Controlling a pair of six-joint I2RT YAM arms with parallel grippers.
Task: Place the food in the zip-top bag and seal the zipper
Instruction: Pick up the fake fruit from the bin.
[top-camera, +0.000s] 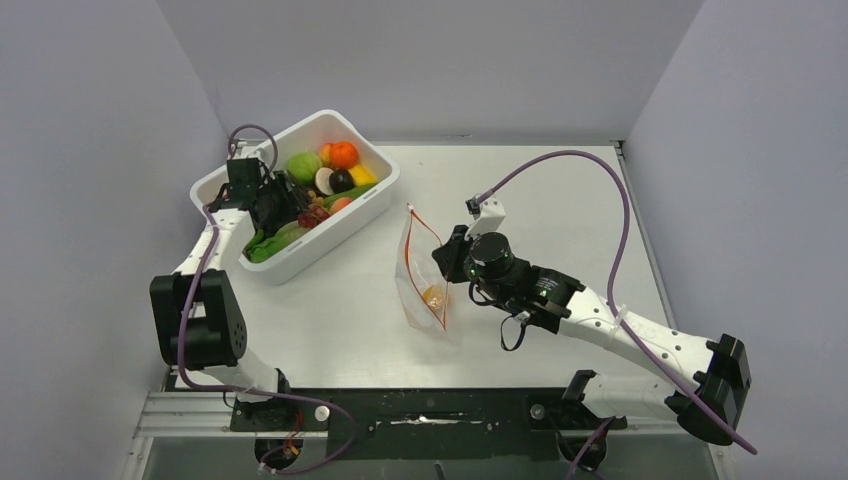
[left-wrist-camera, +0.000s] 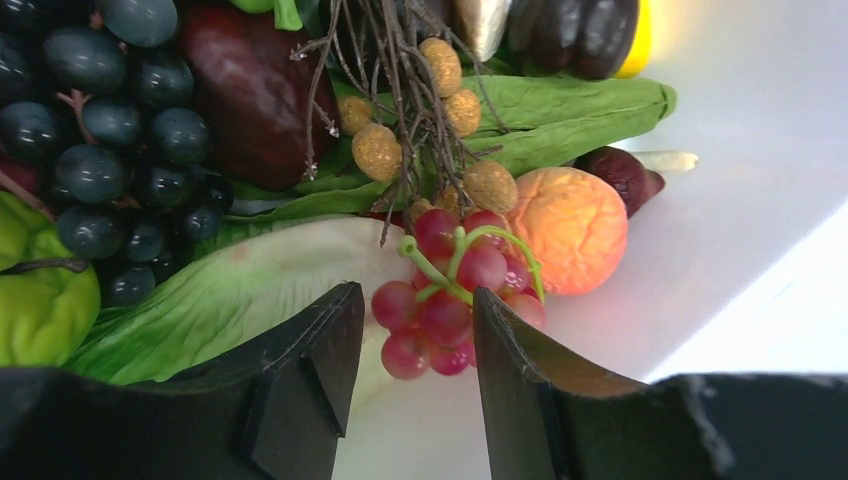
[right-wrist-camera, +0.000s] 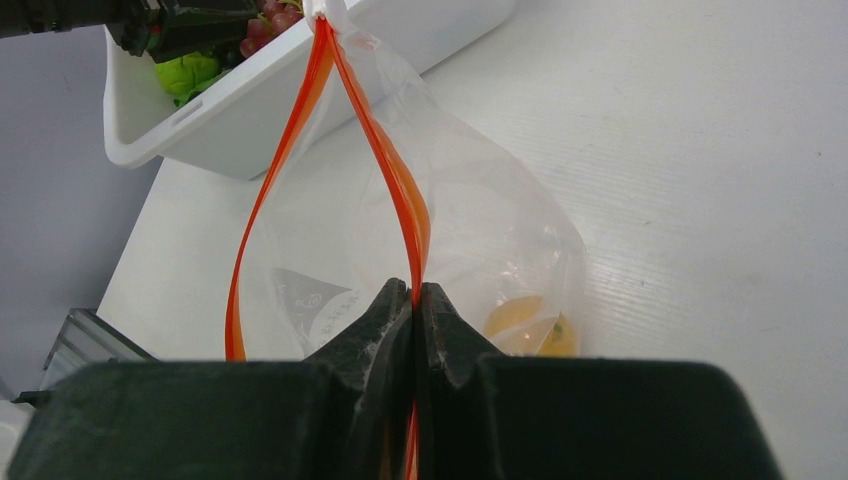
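The small bunch of red grapes should hang free to go into the bag (top-camera: 420, 285), so I will grab it by its green stem with my left gripper next.
The clear zip-top bag (top-camera: 420, 285) lies on the table with its mouth gaping, and a yellow-orange food piece (right-wrist-camera: 525, 325) sits inside. My right gripper (right-wrist-camera: 413, 290) is shut on one side of the red-orange zipper (right-wrist-camera: 400, 190) and holds that edge up; the other strip bows away to the left. My left gripper (left-wrist-camera: 417, 293) is down in the white bin (top-camera: 330, 240), open, its fingers on either side of a small bunch of red grapes (left-wrist-camera: 450, 300). The right finger sits against the bunch; the left one stands apart from it.
The bin holds more food: black grapes (left-wrist-camera: 100, 150), a peach (left-wrist-camera: 570, 230), a pale lettuce leaf (left-wrist-camera: 250, 290), a twig of brown longans (left-wrist-camera: 400, 130), a green pepper (left-wrist-camera: 40, 300). An orange (top-camera: 343, 153) lies at its far end. Grey walls close three sides.
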